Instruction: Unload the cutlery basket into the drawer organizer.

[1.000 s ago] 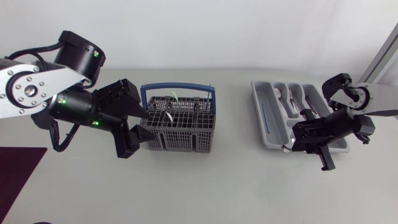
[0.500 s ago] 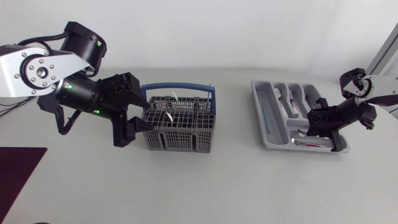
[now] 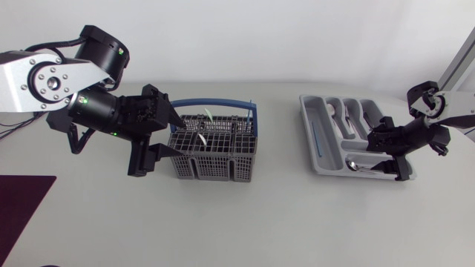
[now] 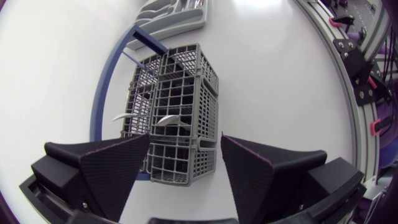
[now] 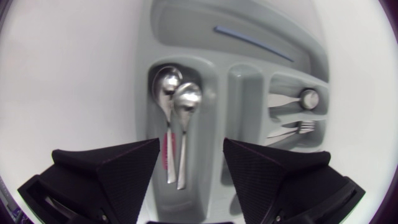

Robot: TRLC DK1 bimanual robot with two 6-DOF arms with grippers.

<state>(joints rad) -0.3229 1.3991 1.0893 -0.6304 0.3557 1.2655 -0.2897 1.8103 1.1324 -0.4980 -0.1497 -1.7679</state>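
Note:
The spoon has only its bowl (image 3: 202,139) standing up above the basket's grid (image 3: 215,142), which closes around the handle, so my left gripper should grab the spoon by the bowl next.
The grey cutlery basket (image 3: 215,152) with a blue handle (image 3: 215,105) stands left of centre, with a few pieces of cutlery (image 3: 200,136) still inside. My left gripper (image 3: 165,137) hangs open just left of it, fingers astride the basket's end (image 4: 180,106) without touching. The grey drawer organizer (image 3: 320,141) lies at the right. My right gripper (image 3: 387,152) is open above its near end. Two spoons (image 5: 185,106) lie side by side in the compartment under those fingers, free of them.
Other organizer compartments hold forks and knives (image 5: 292,127) and a blue-handled piece (image 5: 252,42). A dark mat (image 3: 22,208) covers the table's front left corner. Bare tabletop lies between basket and organizer.
My right gripper moved over the organizer's near end and opened, leaving a spoon in the compartment. My left gripper turned and shifted slightly toward the back at the left of the basket.

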